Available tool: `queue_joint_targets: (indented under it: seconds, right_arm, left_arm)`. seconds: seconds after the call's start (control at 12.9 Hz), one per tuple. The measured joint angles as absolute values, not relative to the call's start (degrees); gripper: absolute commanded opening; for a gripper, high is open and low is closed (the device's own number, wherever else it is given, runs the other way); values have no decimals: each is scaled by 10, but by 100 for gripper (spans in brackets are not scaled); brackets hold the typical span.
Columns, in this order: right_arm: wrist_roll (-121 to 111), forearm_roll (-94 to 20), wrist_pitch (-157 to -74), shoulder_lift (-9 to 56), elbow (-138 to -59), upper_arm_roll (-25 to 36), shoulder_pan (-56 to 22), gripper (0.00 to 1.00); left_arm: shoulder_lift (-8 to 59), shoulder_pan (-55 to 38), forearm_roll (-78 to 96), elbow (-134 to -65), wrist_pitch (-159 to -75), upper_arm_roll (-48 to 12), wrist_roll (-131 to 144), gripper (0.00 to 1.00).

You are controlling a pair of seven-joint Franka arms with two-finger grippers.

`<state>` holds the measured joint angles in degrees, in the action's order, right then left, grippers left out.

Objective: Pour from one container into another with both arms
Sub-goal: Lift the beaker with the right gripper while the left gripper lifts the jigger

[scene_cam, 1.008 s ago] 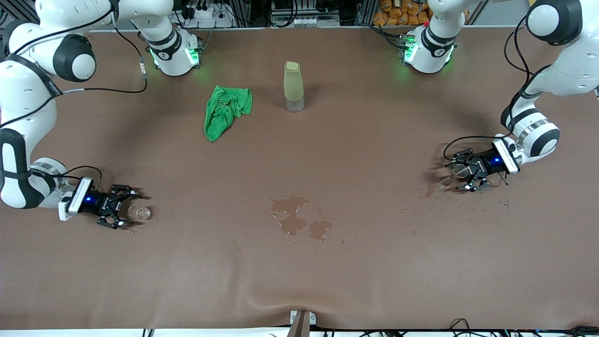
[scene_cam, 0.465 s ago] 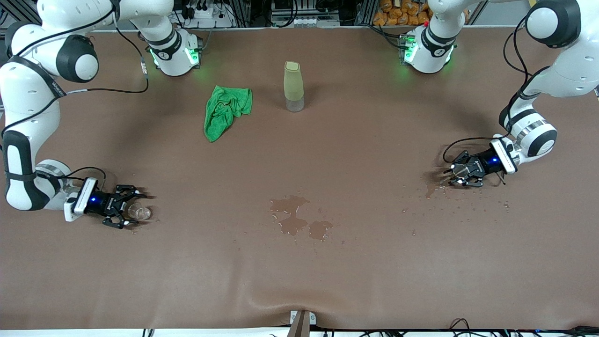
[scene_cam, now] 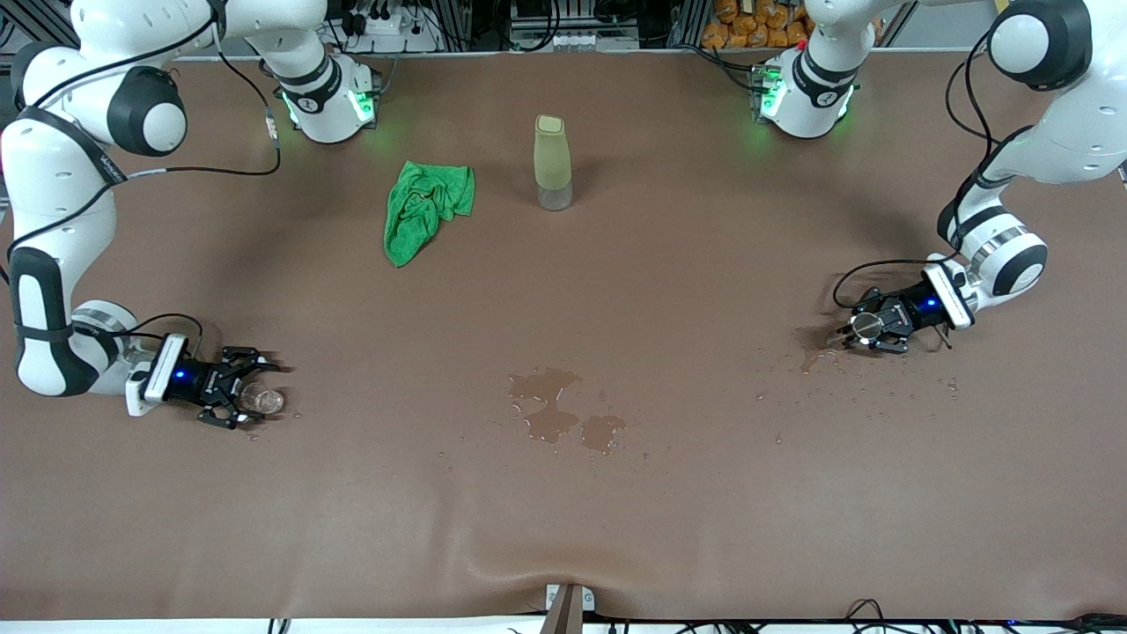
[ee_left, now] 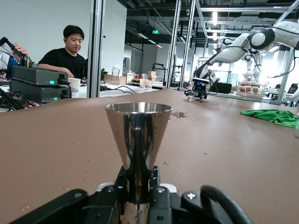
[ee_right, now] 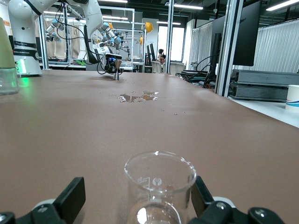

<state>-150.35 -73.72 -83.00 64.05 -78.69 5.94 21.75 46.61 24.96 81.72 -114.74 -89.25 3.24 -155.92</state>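
I should next grab the glass cup by its clear side [ee_right: 156, 203] with my right gripper, so that I can pour between the cup and the steel jigger [ee_right: 117, 69].
The steel jigger [scene_cam: 867, 327] stands on the brown table at the left arm's end, with my left gripper [scene_cam: 859, 331] shut on its narrow waist. In the left wrist view the jigger [ee_left: 138, 133] rises upright between the closed fingers of the left gripper [ee_left: 138, 186]. The clear glass cup [scene_cam: 262, 401] stands at the right arm's end. My right gripper [scene_cam: 250, 395] is low at the table and open around it. In the right wrist view the cup [ee_right: 160, 184] sits between the spread fingers of the right gripper [ee_right: 136, 189], close to one finger [ee_right: 200, 195].
A tall olive-green bottle [scene_cam: 553, 163] and a crumpled green cloth [scene_cam: 426, 208] lie toward the robots' bases. A spill puddle [scene_cam: 553, 414] wets the table's middle. A smaller wet patch [scene_cam: 813, 357] with scattered drops lies by the jigger.
The left gripper's fingers have closed from wide open onto the jigger's waist. The right gripper has edged slightly forward around the cup and stays open.
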Motion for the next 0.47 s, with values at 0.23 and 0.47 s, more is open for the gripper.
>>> queue_joint_targets:
  seconds: [0.23,0.47]
  right_arm:
    - [-1504,-737,-830,642,-789,59,216,100]
    - [-1504,-738,-830,643,-789,59,216,100]
  left_arm:
    - [464,240,823,-1137,-889,31,-1560,0]
    - [433,210,823,-1110,-888,31,-1551,0]
